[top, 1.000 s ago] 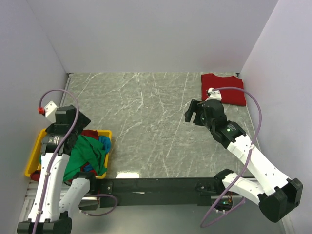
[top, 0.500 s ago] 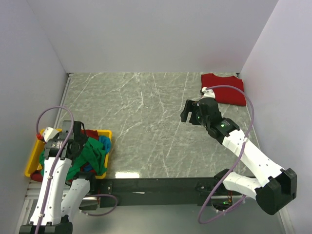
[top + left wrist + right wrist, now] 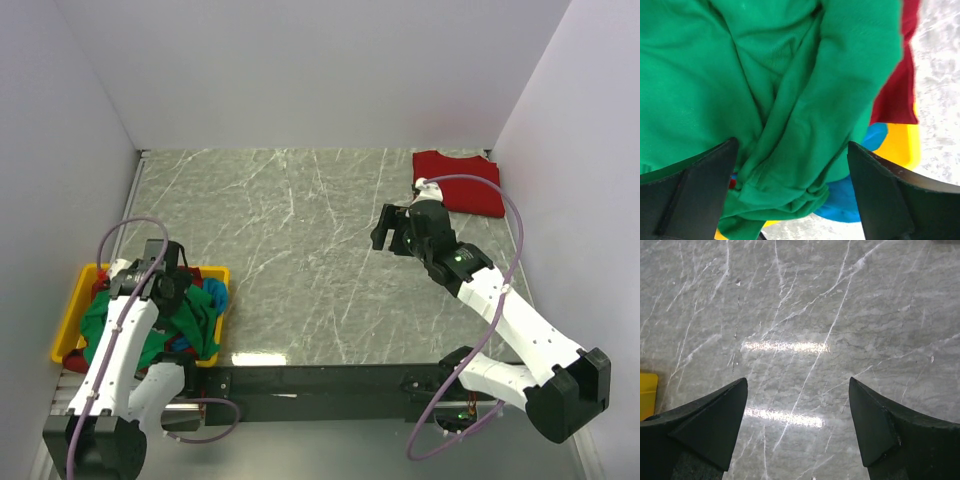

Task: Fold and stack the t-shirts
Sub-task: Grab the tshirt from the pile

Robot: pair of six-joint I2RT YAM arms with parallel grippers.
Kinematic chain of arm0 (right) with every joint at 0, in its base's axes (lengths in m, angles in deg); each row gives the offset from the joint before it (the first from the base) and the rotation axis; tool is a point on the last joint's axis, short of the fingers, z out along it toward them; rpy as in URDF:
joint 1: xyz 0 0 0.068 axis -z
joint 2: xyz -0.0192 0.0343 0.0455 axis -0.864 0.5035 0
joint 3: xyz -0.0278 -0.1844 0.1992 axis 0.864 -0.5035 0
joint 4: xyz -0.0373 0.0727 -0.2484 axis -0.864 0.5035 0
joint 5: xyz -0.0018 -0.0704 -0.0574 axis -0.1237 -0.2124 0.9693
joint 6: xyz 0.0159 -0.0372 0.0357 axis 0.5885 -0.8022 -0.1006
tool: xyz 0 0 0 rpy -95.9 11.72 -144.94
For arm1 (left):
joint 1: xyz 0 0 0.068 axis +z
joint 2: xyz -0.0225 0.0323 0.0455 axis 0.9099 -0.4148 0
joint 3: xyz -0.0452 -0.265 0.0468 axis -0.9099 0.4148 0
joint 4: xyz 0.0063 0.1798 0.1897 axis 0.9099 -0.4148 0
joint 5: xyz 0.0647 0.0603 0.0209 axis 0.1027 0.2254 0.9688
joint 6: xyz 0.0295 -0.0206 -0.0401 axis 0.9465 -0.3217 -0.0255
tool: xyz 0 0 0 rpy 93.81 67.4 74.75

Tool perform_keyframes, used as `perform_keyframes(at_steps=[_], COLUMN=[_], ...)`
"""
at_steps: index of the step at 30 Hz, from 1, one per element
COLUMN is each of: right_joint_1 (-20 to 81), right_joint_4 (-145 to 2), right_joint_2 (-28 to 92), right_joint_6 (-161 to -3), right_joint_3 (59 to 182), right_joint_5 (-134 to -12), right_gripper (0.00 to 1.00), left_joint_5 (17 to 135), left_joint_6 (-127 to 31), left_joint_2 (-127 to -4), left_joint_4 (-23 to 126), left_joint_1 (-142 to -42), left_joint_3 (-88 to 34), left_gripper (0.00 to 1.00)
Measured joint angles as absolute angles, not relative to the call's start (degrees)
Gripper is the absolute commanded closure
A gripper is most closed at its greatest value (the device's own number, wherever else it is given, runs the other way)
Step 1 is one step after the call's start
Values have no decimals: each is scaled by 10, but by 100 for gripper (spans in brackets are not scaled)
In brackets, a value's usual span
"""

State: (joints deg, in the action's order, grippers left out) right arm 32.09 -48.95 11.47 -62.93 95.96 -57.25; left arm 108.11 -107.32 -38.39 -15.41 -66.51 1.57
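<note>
In the left wrist view the green shirt's fold (image 3: 792, 162) bulges between my open fingers, so it is time for my left gripper to close on the fold.
A crumpled bright green t-shirt (image 3: 150, 325) lies on top of the pile in the yellow bin (image 3: 68, 318) at the left. A blue shirt (image 3: 217, 294) and a dark red shirt (image 3: 186, 273) show under it. In the left wrist view the green shirt (image 3: 790, 100) fills the frame, with the blue shirt (image 3: 860, 200) and the dark red shirt (image 3: 897, 90) beside it. My left gripper (image 3: 176, 287) is open just above the green shirt, its jaws on either side of a fold (image 3: 792, 150). A folded red t-shirt (image 3: 458, 182) lies at the far right. My right gripper (image 3: 388, 231) is open and empty over bare table.
The grey marble table (image 3: 300, 250) is bounded by white walls at the back and both sides. The yellow bin's corner shows in the right wrist view (image 3: 647, 395). A black rail (image 3: 320, 380) runs along the near edge between the arm bases.
My left arm has swung down and right, bringing its gripper low over the green shirt in the bin. My right gripper has shifted slightly left and stayed open.
</note>
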Motion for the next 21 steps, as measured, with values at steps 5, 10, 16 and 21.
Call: perform_keyframes(at_steps=[5,10,16,21], right_joint_1=[325,327,327,328], right_joint_4=[-490,-490,-490,-491], right_joint_2=[115,116,121,124], right_joint_6=[-630,-630,-630,-630], right_joint_3=[961,962,962,968], right_joint_5=[-573,-573,-574,-575], right_gripper=[12,13,13,13], left_joint_5=[1061,1049,1044,1035], left_joint_6=[-1094,-1095,-1063,-1015], left_joint_2=[-385,-356,-321,-318], left_joint_4=[-139,-128,-120,-72], left_joint_1=[-665,-665,-666,-666], left_joint_3=[37,37,-18,-135], left_gripper=[76,100,100,100])
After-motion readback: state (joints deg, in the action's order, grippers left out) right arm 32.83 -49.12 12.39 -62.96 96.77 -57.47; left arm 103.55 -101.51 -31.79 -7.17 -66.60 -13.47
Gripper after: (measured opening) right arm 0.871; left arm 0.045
